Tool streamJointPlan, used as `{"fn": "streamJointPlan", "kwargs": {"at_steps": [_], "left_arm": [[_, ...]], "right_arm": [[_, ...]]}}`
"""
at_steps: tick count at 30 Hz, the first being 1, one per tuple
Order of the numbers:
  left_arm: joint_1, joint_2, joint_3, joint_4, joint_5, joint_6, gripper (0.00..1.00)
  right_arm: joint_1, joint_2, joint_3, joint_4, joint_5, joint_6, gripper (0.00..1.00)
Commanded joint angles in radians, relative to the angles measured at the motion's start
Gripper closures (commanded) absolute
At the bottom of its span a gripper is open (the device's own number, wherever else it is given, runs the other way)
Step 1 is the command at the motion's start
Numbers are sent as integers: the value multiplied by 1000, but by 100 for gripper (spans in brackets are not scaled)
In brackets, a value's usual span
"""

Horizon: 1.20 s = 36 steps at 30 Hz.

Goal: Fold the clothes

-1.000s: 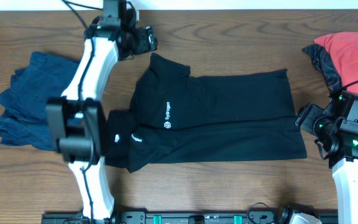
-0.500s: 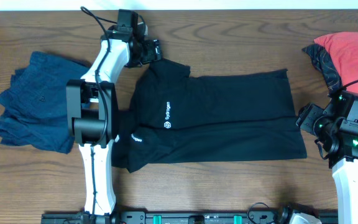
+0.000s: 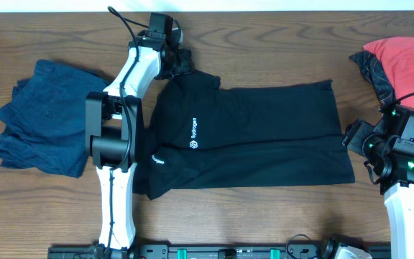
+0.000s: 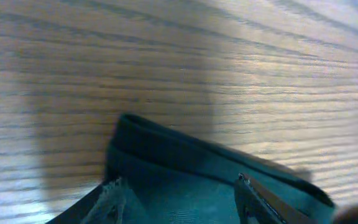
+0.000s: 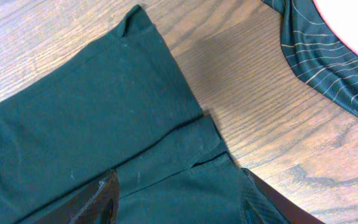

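The black short-sleeved shirt needs its far edge folded over toward its near edge [image 3: 264, 185], so my right gripper should next grab the shirt by its hem's far corner [image 3: 328, 84].
The black short-sleeved shirt [image 3: 264, 137] with a small white chest logo lies flat across the table's middle, folded lengthwise. My left gripper [image 3: 183, 61] is at its far left corner. In the left wrist view the fingers [image 4: 179, 208] are open, straddling the black fabric edge [image 4: 179, 155]. My right gripper [image 3: 348, 137] is at the shirt's right hem. In the right wrist view its fingers [image 5: 179, 205] are open over the black fabric [image 5: 92, 106].
A navy garment [image 3: 38, 119] lies crumpled at the left. A red garment [image 3: 408, 61] over a dark plaid one [image 3: 376, 72] lies at the back right; the plaid one also shows in the right wrist view [image 5: 316, 43]. Bare wood shows along the far edge.
My left arm has swung right along the far side, bringing its gripper onto the shirt's far left corner. The right arm and the shirt have not moved.
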Motion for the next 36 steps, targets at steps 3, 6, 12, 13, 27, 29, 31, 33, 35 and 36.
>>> {"fn": "streamJointPlan", "kwargs": {"at_steps": [3,6,12,13,27,29,31,33,35,36], "left_arm": [[4,26,14,-31,-114,6,35],[4,31,13,-31,-112,5,35],[-11,56,1,-34,-111,6,40],[-15,58,-2,-35,-110,6,48],[-17,-16,6,-52,-100,24,94],[-17,-45,6,-53,-84,25,94],[-17,-75,6,-52,-47,24,94],[-16,-104,6,-53,-26,24,94],[-16,-124,6,-57,-21,24,94],[-16,-135,6,-61,-21,23,94]], "right_arm": [[3,-1,3,3,-6,-16,41],[3,-1,3,5,-7,-15,42],[3,-1,3,5,-7,-15,43],[3,-1,3,5,-7,-15,44],[3,119,3,234,-82,-71,44],[3,185,3,324,-127,-89,43],[3,262,3,425,-139,-88,41],[5,351,11,528,-142,-93,41],[16,448,39,604,-141,-129,41],[24,505,62,636,-139,-156,39]]}}
